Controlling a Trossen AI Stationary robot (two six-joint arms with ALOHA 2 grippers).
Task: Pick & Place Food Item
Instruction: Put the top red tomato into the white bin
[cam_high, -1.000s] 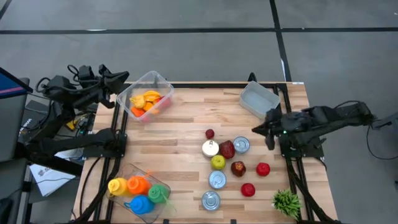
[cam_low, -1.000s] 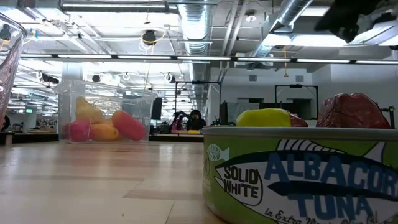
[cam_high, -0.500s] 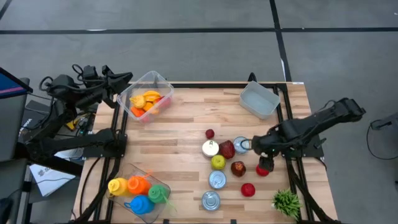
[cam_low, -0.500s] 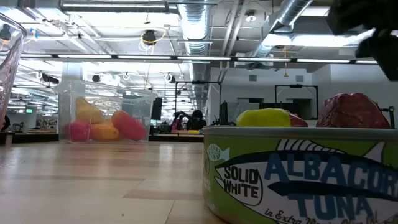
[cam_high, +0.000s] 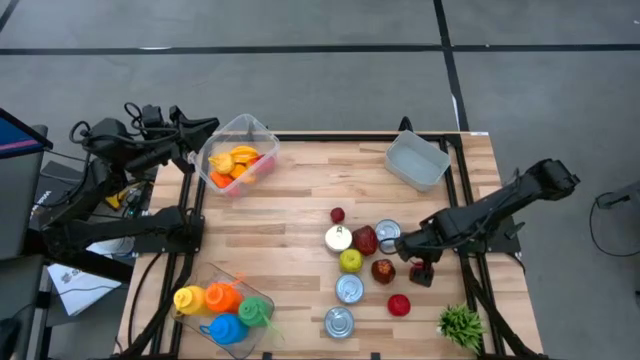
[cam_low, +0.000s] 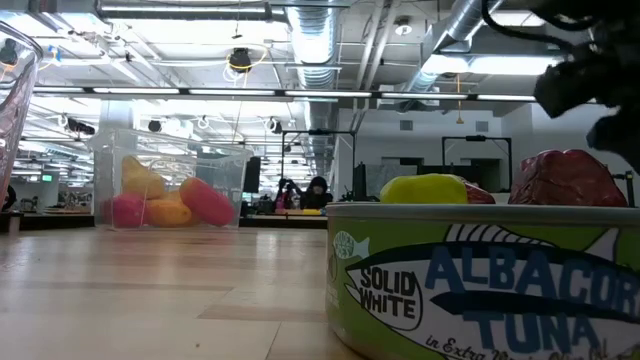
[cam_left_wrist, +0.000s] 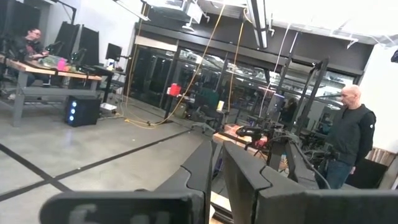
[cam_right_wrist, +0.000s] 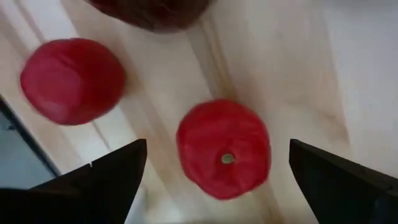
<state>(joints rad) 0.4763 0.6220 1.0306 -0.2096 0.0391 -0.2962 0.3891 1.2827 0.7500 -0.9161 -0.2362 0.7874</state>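
Observation:
The red tomato needs to go into the clear tub of food (cam_high: 236, 157), so the robot's right gripper should grab the tomato by its round sides.
A heap of food and cans lies right of the table's middle. My right gripper (cam_high: 418, 262) hangs over its right side, pointing down and open. In the right wrist view its fingers stand wide on either side of a red tomato (cam_right_wrist: 224, 152) on the wood, touching nothing. A second red piece (cam_high: 399, 305) lies nearer the front edge, and a dark red apple (cam_high: 383, 269) sits beside the tomato. My left gripper (cam_high: 203, 127) waits barely open, high off the table's far left corner.
A clear tub (cam_high: 234, 160) holding orange and yellow food stands far left; an empty clear tub (cam_high: 417, 160) far right. Cans (cam_high: 349, 289), a yellow-green apple (cam_high: 350, 261) and a red chunk (cam_high: 365, 240) crowd the heap. Coloured bottles (cam_high: 225, 308) sit near left, a green plant (cam_high: 460, 325) near right.
My right gripper has swung in from the table's right edge toward the food heap, sunk toward the table and tipped from nearly level to pointing down over the red tomato. Its fingers have opened on the way. No food has moved.

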